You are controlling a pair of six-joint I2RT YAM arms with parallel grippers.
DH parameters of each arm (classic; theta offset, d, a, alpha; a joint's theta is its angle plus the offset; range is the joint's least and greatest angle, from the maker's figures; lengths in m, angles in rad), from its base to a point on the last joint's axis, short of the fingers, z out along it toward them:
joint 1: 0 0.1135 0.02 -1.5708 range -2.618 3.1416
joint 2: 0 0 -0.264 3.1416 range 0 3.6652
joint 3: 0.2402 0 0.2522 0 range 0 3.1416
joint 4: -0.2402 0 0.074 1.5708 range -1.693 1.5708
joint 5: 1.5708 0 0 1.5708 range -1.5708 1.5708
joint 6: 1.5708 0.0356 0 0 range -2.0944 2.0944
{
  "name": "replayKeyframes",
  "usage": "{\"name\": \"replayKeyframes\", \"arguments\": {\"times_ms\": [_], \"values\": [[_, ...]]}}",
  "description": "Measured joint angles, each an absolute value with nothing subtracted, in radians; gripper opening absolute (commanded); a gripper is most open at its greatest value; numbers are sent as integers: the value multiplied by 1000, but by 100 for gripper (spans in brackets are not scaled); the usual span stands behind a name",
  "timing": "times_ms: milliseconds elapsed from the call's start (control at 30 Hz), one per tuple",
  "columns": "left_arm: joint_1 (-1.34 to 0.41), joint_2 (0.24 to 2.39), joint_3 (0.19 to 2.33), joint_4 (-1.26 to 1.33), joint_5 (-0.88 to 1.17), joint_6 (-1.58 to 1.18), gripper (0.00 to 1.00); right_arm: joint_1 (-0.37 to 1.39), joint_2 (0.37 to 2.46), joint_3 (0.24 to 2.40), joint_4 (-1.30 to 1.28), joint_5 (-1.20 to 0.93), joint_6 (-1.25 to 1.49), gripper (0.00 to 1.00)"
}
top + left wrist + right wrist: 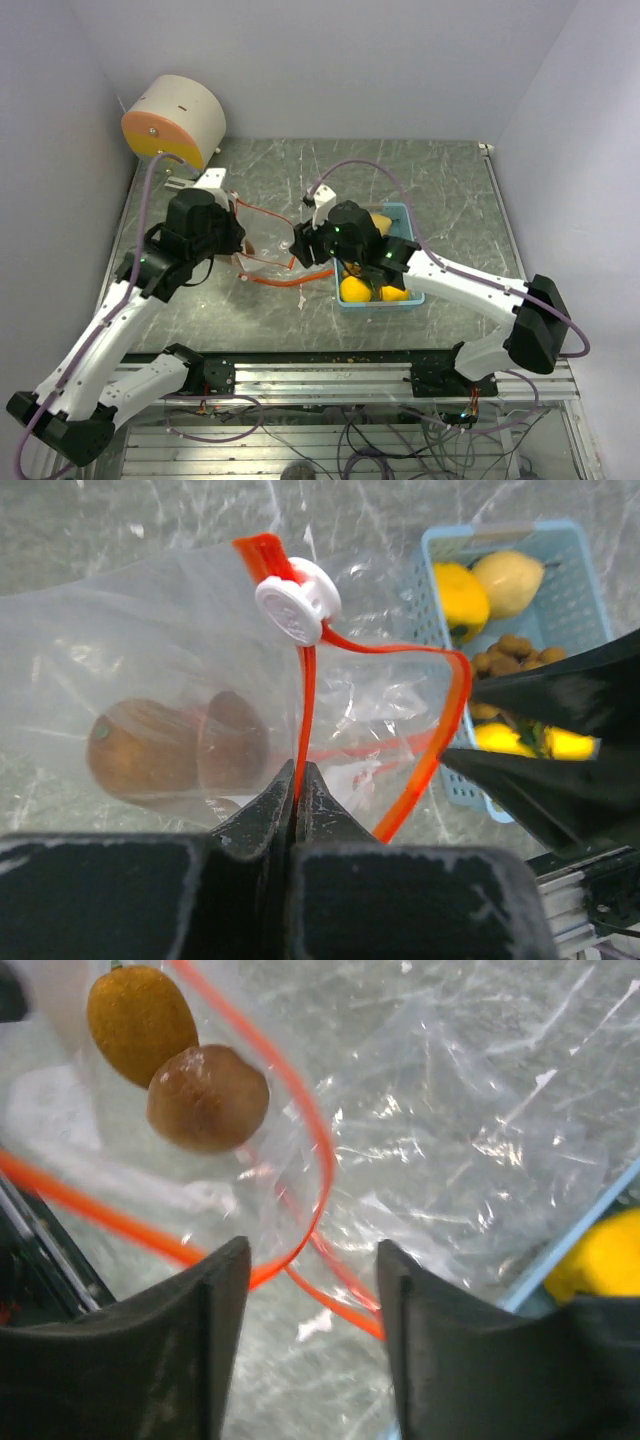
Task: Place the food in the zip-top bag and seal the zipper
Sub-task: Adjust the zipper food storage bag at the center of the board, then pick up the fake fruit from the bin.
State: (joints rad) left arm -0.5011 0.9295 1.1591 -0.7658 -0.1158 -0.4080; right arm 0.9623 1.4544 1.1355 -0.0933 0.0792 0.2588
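My right gripper grabs the cluster of small brown balls by its stem end next, so the balls stay free to enter the bag first.
A clear zip-top bag (130, 650) with an orange zipper rim (440, 730) and a white slider (297, 600) lies between the arms. My left gripper (298, 780) is shut on the orange rim below the slider. Two brown lumps of food (140, 748) (232, 740) lie inside the bag; the right wrist view shows them as well (208, 1097). My right gripper (312, 1280) is open at the bag's mouth, with the rim's loop (318, 1160) passing between its fingers (215, 1300). Yellow fruits (460, 595) and a cluster of small brown balls (515, 652) sit in the light blue tray (590, 600).
The tray (405, 210) stands right of the bag (262, 238), under the right arm's wrist. A white and orange cylinder (175, 120) sits at the back left corner. Walls close in on three sides. A metal rail (330, 375) runs along the near edge.
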Motion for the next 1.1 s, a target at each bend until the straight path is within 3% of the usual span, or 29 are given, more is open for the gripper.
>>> {"name": "replayKeyframes", "arguments": {"times_ms": [67,133,300,433,700,933,1100], "values": [[-501,938,1073,-702,-110,-413,7,961,1430,1094,-107,68,259,78],[-501,987,969,-633,-93,-426,7,961,1392,1063,-132,67,257,80],[-501,1176,881,-579,-28,-448,7,961,1278,1032,-176,130,266,99],[-501,1155,885,-561,-13,-450,7,932,1218,1019,-231,265,319,100],[-501,1057,914,-553,-12,-449,7,675,1262,852,-341,323,458,100],[-501,1040,914,-554,-10,-446,7,662,1280,785,-366,260,521,100],[-501,1033,914,-555,-9,-441,7,660,1285,756,-355,233,543,91]]}}
